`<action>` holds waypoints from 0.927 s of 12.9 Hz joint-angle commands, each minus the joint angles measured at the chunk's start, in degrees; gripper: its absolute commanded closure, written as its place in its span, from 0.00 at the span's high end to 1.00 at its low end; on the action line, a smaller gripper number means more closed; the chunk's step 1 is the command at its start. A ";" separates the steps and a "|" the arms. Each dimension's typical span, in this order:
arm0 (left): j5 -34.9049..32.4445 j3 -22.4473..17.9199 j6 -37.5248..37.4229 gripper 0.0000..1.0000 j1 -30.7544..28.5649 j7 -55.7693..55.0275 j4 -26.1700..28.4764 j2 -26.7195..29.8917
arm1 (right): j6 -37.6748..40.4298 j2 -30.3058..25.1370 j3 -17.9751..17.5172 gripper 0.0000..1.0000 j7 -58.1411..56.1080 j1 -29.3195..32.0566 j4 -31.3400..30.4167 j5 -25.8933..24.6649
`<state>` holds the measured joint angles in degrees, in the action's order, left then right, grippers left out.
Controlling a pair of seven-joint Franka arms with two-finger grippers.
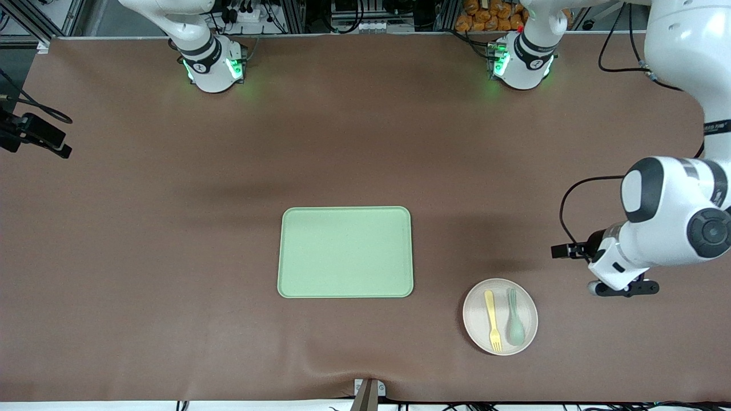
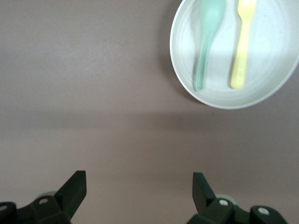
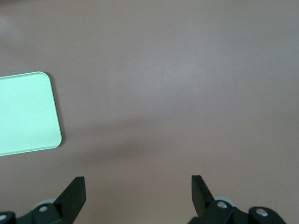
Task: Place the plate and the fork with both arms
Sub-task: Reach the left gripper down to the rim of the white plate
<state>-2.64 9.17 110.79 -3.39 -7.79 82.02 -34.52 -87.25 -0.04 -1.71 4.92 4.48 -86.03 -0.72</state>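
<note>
My left gripper picks up the plate by its rim [image 1: 523,292] next, to set the pale cream plate on the light-green tray [image 1: 345,251].
The pale cream plate [image 1: 476,315] lies on the brown table, nearer to the front camera than the light-green tray [image 1: 345,251] and toward the left arm's end. The pale-yellow fork [image 1: 492,326] lies on the plate beside a grey-green spoon [image 1: 515,324]. My left gripper [image 1: 623,287] hangs over bare table beside the plate, at the left arm's end. It is open and empty [image 2: 139,191], and its wrist view shows the plate [image 2: 275,86], fork [image 2: 243,46] and spoon [image 2: 208,42]. My right gripper [image 3: 138,191] is open and empty over bare table, with a tray corner [image 3: 25,114] in its view. It is partly outside the front view.
The tray is bare and lies mid-table. My black right gripper with cables sticks in at the table edge on the right arm's end. Both arm bases [image 1: 214,65] stand along the edge farthest from the front camera.
</note>
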 commanded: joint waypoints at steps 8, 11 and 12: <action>-2.63 -1.00 20.33 1.00 1.01 0.06 -4.32 -12.40 | 0.41 0.13 -0.93 1.00 -0.88 1.32 0.60 0.46; -4.38 -1.44 25.33 1.00 1.80 0.06 -4.41 -14.86 | 0.41 0.13 -0.93 1.00 -0.88 1.32 0.60 0.46; -4.74 -1.44 26.74 1.00 1.98 0.06 -4.41 -15.65 | 0.41 0.13 -0.93 1.00 -0.88 1.40 0.60 0.46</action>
<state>-5.52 8.40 135.24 -2.54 -7.64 79.54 -47.81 -87.25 -0.04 -1.72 4.92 4.48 -86.03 -0.71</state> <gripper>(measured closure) 0.000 0.000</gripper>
